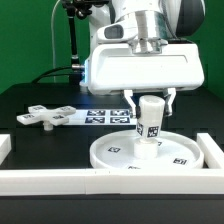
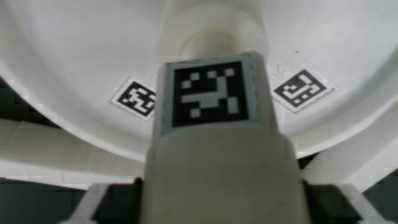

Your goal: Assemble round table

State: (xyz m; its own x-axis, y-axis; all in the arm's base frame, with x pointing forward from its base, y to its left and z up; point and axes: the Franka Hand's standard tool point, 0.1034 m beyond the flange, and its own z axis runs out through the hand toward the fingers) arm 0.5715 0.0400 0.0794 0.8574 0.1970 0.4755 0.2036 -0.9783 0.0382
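Observation:
The post's lower end rests on the disc's middle in the exterior view, so the post would stand and I should open my gripper.
The large white round disc [image 1: 140, 153] lies flat on the black table against the white front border wall. The short cylindrical post [image 1: 150, 118], tagged in black and white, stands upright on the disc's middle. My gripper [image 1: 149, 103] is shut on the post near its top, one finger on each side. In the wrist view the post [image 2: 214, 130] fills the middle, its tag facing the camera, with the disc [image 2: 107, 50] and two of its tags behind it. The cross-shaped flat foot [image 1: 45, 116] lies on the table at the exterior view's left.
The marker board [image 1: 105, 116] lies behind the disc. White border walls [image 1: 60, 180] run along the front and at the exterior view's right [image 1: 212, 150]. A black cable and stand rise at the back left.

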